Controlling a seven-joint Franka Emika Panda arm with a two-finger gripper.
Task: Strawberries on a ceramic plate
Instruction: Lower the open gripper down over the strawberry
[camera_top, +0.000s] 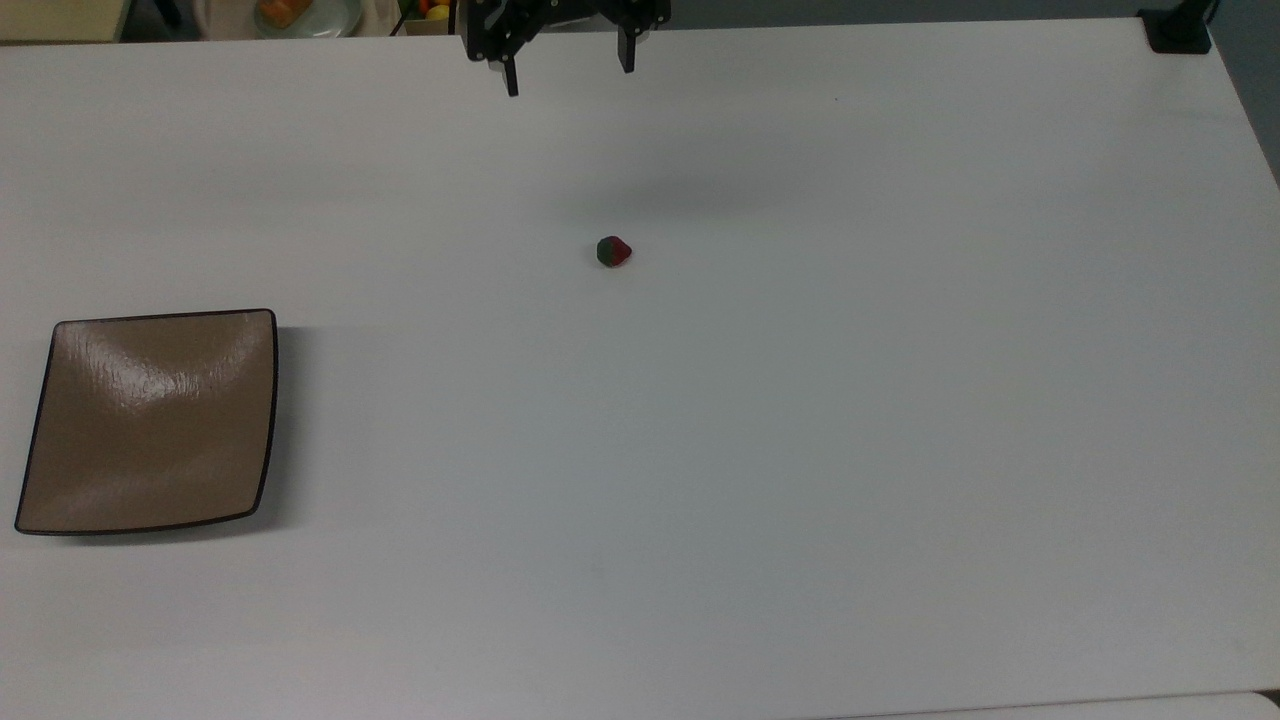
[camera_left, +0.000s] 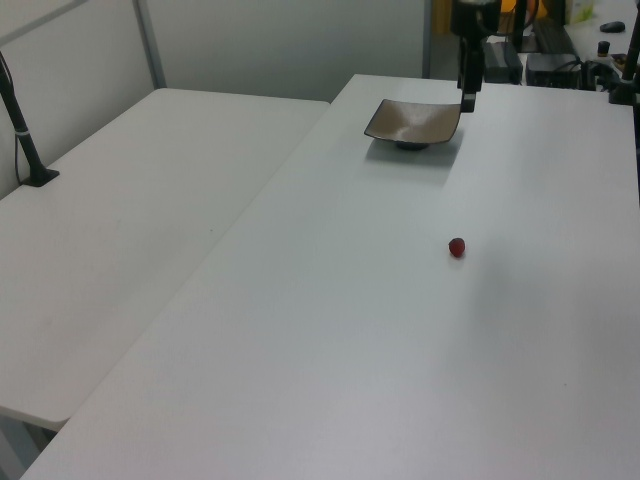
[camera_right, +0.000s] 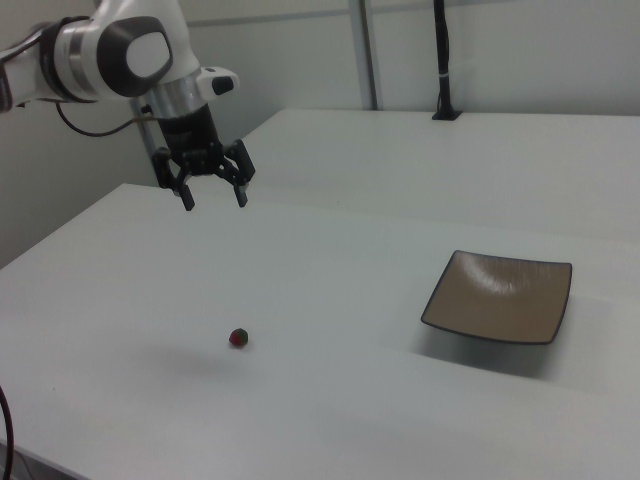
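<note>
My gripper will next grab the tiny strawberry by its red body (camera_left: 457, 250). Then it will set the strawberry on the ceramic plate (camera_left: 413, 122).
A tiny red strawberry (camera_top: 614, 252) with a dark green cap lies on the white table (camera_top: 760, 420), also seen as the strawberry (camera_left: 457, 247) and the strawberry (camera_right: 238, 338). The square tan ceramic plate (camera_top: 150, 420) with a thin dark rim sits at the top view's left, bare; the plate (camera_left: 413, 122) (camera_right: 500, 296) stands far from the fruit. My gripper (camera_top: 568, 76) (camera_right: 213, 196) hangs open high above the table, near the top view's upper edge, well away from the strawberry, with nothing between its fingers. In the left view, one finger (camera_left: 467, 95) overlaps the plate's far corner.
A black clamp base (camera_top: 1178, 32) sits at the top view's upper right corner. A dish with food and some fruit (camera_top: 300, 14) lie beyond the table's far edge. A second white table (camera_left: 130, 230) adjoins in the left view, with a black post (camera_left: 25, 135).
</note>
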